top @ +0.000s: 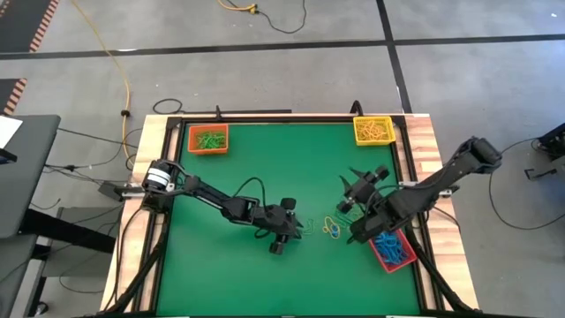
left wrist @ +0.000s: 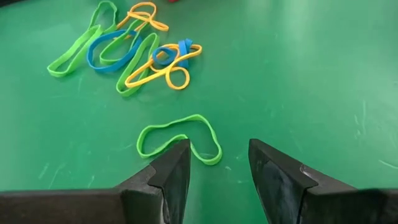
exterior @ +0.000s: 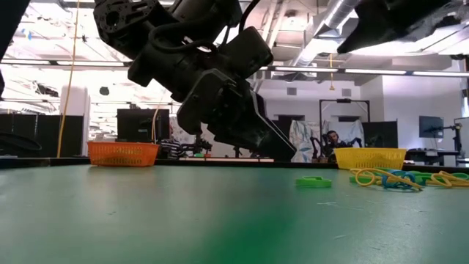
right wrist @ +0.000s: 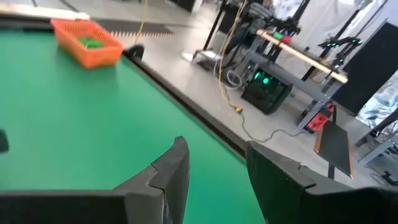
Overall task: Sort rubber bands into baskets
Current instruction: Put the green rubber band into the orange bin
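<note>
Next, my left gripper takes hold of the single green rubber band by its looped end [left wrist: 213,158] to sort it into the orange basket.
A single green rubber band [left wrist: 180,132] lies flat on the green table just ahead of my left gripper [left wrist: 217,146], which is open and low over the table [top: 298,228]. I cannot tell whether its fingertips touch the band. Beyond it lies a tangle of green, blue and yellow rubber bands [left wrist: 134,50], also seen in the high view [top: 333,227]. My right gripper [right wrist: 214,149] is open and empty, raised over the table's right part [top: 351,177]. The orange basket [top: 208,139] holds green bands, the yellow basket [top: 373,130] yellow ones, and the red basket [top: 393,250] blue ones.
The orange basket stands at the far left corner, the yellow basket at the far right corner, and the red basket near the right edge, under my right arm [top: 415,199]. Bare green mat [top: 229,274] covers the near left. A yellow cable [top: 115,62] runs on the floor beyond.
</note>
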